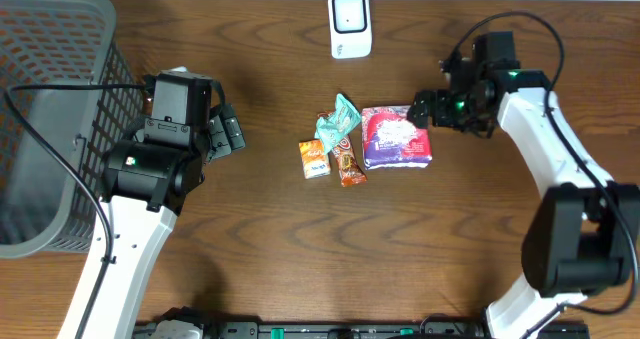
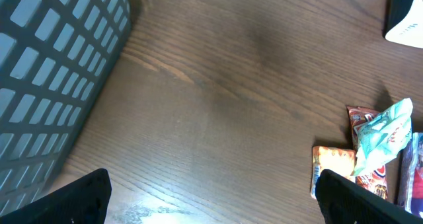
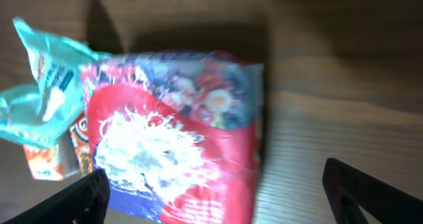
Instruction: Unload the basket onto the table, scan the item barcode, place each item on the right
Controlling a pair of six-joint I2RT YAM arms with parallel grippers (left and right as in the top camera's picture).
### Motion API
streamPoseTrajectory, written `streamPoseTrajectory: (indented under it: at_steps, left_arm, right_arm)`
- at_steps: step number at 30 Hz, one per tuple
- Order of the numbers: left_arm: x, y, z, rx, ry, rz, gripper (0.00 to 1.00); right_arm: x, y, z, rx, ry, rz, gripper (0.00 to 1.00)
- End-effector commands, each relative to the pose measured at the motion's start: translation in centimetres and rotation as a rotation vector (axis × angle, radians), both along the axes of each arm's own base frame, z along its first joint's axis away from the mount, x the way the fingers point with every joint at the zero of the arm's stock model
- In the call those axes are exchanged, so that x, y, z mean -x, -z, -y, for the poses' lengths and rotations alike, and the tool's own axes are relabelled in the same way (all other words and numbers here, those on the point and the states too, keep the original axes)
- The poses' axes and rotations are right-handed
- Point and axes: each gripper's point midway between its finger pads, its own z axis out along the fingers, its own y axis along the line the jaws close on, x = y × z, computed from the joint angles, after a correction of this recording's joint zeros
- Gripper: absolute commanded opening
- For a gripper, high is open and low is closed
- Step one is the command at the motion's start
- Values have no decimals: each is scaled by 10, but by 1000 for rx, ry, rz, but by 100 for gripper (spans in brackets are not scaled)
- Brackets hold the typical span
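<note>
I will grab the red and purple bag [image 1: 396, 137] next with my right gripper, by the bag's end next to that gripper. The bag's broad body will then stay uncovered for the scanner.
Several snack items lie mid-table: a red and purple bag [image 1: 396, 137] [image 3: 178, 138], a teal packet [image 1: 338, 119] [image 3: 43, 85] [image 2: 386, 128], an orange packet [image 1: 313, 159] [image 2: 330, 168] and a brown packet [image 1: 347, 165]. A white scanner [image 1: 350, 24] [image 2: 406, 19] stands at the far edge. My right gripper [image 1: 428, 110] [image 3: 218, 197] is open just right of the bag; the bag's right part lies flat on the table below the wide jaws, untouched. My left gripper [image 1: 226, 132] [image 2: 211, 197] is open over bare wood, left of the items. No barcode shows.
A grey mesh basket [image 1: 45, 109] [image 2: 46, 72] fills the left side, close to the left arm. Black cables run over the basket and over the right arm. A black rail runs along the table's front edge.
</note>
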Motion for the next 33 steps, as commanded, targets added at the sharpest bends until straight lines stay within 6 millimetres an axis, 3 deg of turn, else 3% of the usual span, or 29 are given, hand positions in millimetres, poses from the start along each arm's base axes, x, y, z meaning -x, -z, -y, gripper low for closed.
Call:
streamPoseTrajectory:
  at_steps: [1,5,9,13,14,19,27,33]
  left_arm:
    - [0,-6,-4,-8,-21,17,98]
    - [0,-6,-4,-8,-21,17,98]
    - [0,-6,-4,-8,-21,17,98]
    - [0,-6,-4,-8,-21,17,98]
    - [0,-6,-4,-8,-21,17,98]
    - [0,-6,-4,-8,-21,17,98]
    - [0,-6,-4,-8,-21,17,98]
    - [0,-6,-4,-8,-21,17,98]
  right_arm:
    - [10,26,-20,-97,-32,-88,91]
    - [14,62,-22,-102,20,-192,77]
    - [21,92,-23,-111,36,-274,44]
    - [22,93,-30,-154,28,-286,11]
    - [18,87,-31,-163,31,-274,1]
    - [-7,46,-34,-198,103,-195,1]
    - [-82,-62,-34,-286,224,150,1]
    - [-115,-89,-43,-346,243,313,1]
